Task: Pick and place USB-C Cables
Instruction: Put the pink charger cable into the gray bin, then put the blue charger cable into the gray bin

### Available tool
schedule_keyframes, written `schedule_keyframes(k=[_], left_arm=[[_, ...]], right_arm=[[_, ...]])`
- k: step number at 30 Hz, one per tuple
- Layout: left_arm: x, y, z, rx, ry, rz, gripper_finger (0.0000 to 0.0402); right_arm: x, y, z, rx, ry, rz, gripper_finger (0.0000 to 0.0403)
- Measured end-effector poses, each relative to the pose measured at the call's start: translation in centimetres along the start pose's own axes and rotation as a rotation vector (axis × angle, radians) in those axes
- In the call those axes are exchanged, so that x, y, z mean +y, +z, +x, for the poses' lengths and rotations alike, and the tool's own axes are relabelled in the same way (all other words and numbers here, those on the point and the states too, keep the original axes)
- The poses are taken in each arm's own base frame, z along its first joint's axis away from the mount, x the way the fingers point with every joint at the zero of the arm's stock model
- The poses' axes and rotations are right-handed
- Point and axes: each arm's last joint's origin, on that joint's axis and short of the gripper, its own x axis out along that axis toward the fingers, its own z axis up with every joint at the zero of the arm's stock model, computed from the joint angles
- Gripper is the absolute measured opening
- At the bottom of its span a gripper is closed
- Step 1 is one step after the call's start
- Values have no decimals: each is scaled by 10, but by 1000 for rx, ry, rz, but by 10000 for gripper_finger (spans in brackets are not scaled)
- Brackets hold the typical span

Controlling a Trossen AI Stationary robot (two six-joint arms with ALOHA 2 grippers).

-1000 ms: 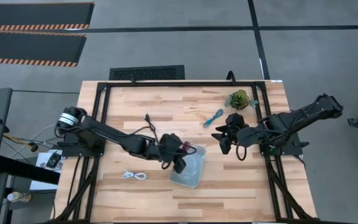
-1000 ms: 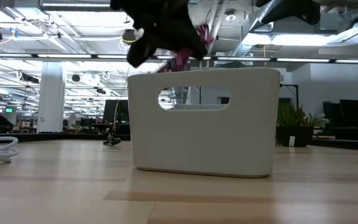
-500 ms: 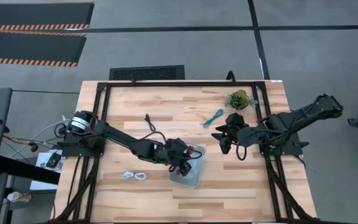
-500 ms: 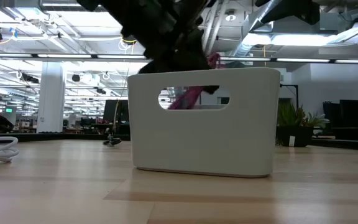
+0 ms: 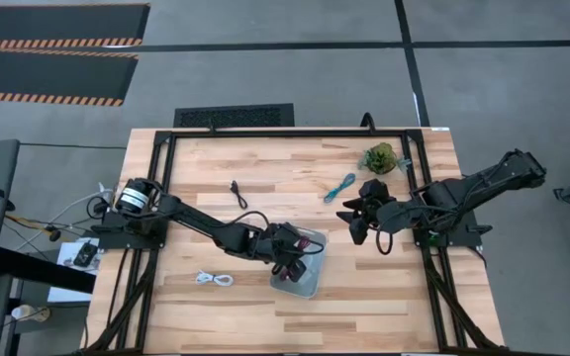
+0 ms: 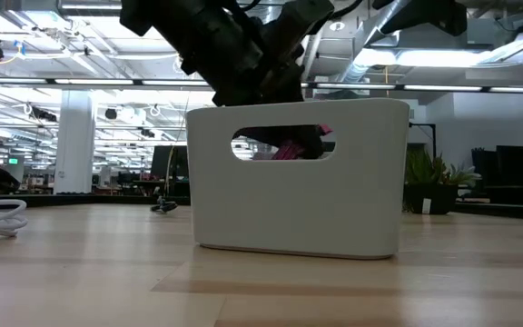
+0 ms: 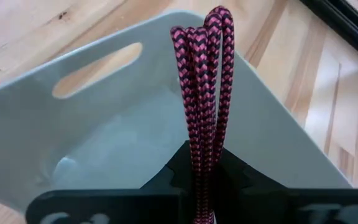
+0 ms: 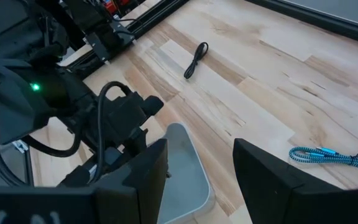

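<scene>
My left gripper should open now. The magenta-red cable is inside the pale tray's rim and over the tray's bottom, so the cable would lie there.
My left gripper reaches down into the pale tray near the table's middle, shut on the magenta-red cable. In the low view the cable shows through the tray's handle slot. The teal cable, the black cable and the white cable each lie loose on the wood. To the right of the tray my right gripper hangs open above the table with nothing between its fingers. My left gripper pinches the folded magenta-red cable, several strands side by side, between its two fingers. The fingers slant downward from the table's left. The cable's looped bends stick out ahead of the fingers, inside the tray. Whether the cable touches the tray floor cannot be told.
A green leafy clump stands at the table's far right. The teal cable lies between it and the right gripper. The white cable lies just left of the tray. A black metal frame runs along the table's edges.
My left gripper has gone down and a little toward the near edge, carrying the magenta-red cable from above the tray's rim to inside the tray, where it now shows behind the handle slot. It has stayed shut on the cable.
</scene>
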Motion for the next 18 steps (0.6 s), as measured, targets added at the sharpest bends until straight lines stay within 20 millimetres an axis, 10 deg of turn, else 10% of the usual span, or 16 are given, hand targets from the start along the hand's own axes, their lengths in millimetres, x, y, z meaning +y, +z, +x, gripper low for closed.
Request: schedule_keyframes(k=[18], left_arm=[[-2, 1, 0, -1, -21, 62, 132]], right_arm=[[0, 0, 0, 1, 0, 0, 207]])
